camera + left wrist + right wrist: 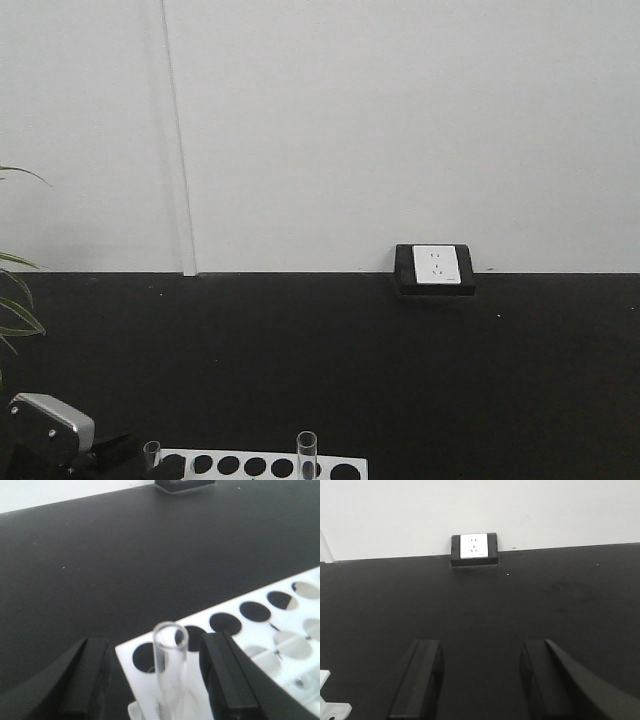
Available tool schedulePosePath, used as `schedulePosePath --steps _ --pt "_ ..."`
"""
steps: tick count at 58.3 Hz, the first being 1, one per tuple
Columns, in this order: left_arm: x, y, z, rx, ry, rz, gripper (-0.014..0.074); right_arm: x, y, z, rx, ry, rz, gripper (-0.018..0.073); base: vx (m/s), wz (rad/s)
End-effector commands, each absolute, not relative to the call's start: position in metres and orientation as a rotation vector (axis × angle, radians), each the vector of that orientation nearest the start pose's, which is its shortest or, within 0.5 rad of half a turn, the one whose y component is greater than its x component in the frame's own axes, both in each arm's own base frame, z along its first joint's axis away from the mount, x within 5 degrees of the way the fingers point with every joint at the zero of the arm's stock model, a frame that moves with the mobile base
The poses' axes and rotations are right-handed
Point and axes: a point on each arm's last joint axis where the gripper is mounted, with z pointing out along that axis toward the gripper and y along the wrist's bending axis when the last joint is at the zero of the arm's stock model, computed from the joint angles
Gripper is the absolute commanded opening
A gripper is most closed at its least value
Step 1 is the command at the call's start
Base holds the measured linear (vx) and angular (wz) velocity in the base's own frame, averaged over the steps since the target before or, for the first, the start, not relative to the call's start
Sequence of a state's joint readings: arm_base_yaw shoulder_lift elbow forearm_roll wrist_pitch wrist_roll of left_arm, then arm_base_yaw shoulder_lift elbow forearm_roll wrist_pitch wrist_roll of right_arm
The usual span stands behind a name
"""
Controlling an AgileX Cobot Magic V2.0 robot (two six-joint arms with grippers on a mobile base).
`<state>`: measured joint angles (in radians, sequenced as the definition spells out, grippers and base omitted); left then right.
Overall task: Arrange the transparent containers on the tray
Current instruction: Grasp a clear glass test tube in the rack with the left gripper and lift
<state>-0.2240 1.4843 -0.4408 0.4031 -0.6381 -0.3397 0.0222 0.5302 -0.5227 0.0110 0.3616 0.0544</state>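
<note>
I will next grab this transparent container with my left gripper by its upper body below the container's rim (152,458), to move it to the tray.
Two transparent containers (170,672), slim clear test tubes, stand upright in a white rack (270,625) with round holes. My left gripper (156,645) is open around one, with a gap between the tube and each black finger. In the front view this tube (152,455) shows beside the left arm (45,430), and a second tube (306,450) stands further right in the rack (242,458). My right gripper (480,647) is open above bare black table with nothing between its fingers. The tray is out of view.
A black-framed white wall socket (434,265) sits at the back edge of the black table, against the white wall. Plant leaves (15,300) reach in at the far left. A white corner piece (327,705) shows at the lower left of the right wrist view.
</note>
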Motion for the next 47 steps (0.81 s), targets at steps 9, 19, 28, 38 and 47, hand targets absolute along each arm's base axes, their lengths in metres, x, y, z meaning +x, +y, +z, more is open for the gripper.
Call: schedulePosePath --steps 9,19,28,38,47 --pt "0.262 -0.087 0.193 0.335 1.733 -0.470 0.0514 0.114 0.003 0.332 0.029 1.757 0.059 0.0432 0.00 0.00" --pt "0.264 -0.088 0.187 0.333 1.734 -0.482 0.0501 0.114 0.003 0.331 0.029 1.765 0.059 0.0432 0.00 0.00" --pt "0.265 -0.088 0.186 0.333 1.742 -0.482 0.0440 0.114 0.003 0.331 0.029 1.766 0.059 0.0432 0.00 0.00" --pt "0.265 -0.088 0.184 0.333 1.749 -0.481 0.0347 0.114 0.003 0.331 0.029 1.768 0.059 0.0432 0.00 0.00" --pt "0.265 -0.088 0.184 0.333 1.749 -0.482 0.0254 0.114 0.003 0.331 0.028 1.767 0.058 0.0432 0.00 0.00"
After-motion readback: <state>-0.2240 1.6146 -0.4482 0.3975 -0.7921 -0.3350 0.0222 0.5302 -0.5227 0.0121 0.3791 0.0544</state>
